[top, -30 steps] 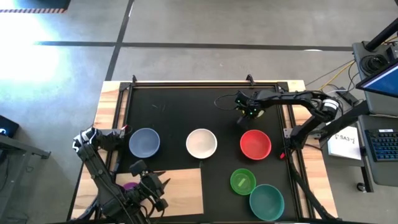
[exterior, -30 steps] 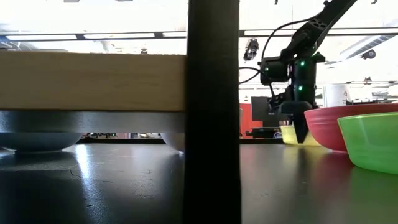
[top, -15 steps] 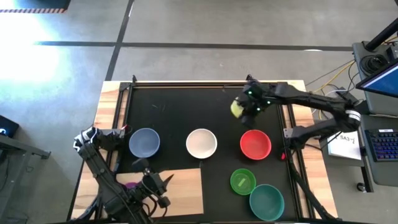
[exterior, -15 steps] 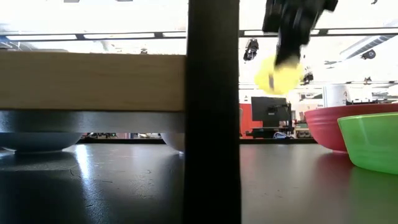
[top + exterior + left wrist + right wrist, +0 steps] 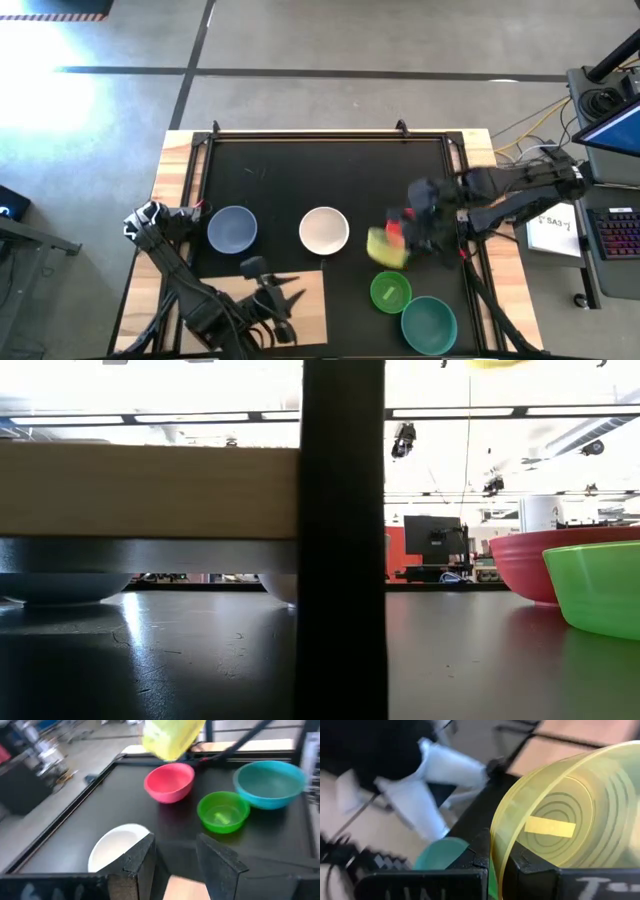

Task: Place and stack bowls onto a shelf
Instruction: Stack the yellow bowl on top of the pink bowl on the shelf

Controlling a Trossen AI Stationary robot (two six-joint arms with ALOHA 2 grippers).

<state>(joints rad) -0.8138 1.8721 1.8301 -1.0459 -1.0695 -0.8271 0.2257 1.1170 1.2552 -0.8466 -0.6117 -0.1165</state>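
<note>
The yellow-green bowl should be stacked on the light-wood shelf [image 5: 310, 312], so my left gripper will grab it by its rim [image 5: 388, 246] next.
My right gripper [image 5: 400, 240] is shut on a yellow-green bowl [image 5: 384, 247], high above the black mat and over the near-left side of the red bowl [image 5: 395, 229], which it mostly hides. My left gripper [image 5: 175, 860] is open and empty above the light-wood shelf [image 5: 310, 312] at the near left. The slate-blue bowl [image 5: 232, 229], white bowl [image 5: 324, 229], green bowl [image 5: 390, 291] and teal bowl [image 5: 429, 324] rest on their bases on the mat. The magenta bowl is out of view. My right gripper holds the yellow-green bowl by its rim and wall [image 5: 496, 837], one finger [image 5: 532, 865] inside the bowl and one [image 5: 472, 857] outside. The bowl is lifted clear and tipped on its side, its opening facing back along the fingers.
In the low view the shelf board [image 5: 150, 490] stands raised above the mat on a black post [image 5: 343, 540]. A black frame rail [image 5: 330, 134] borders the mat. There is bare mat at the far side, behind the row of bowls.
My right gripper has lifted the yellow-green bowl off the far part of the mat, carried it up and toward the near edge, and tipped it on its side; it is now over the red bowl. My left gripper has shifted slightly toward the table's right over the shelf.
</note>
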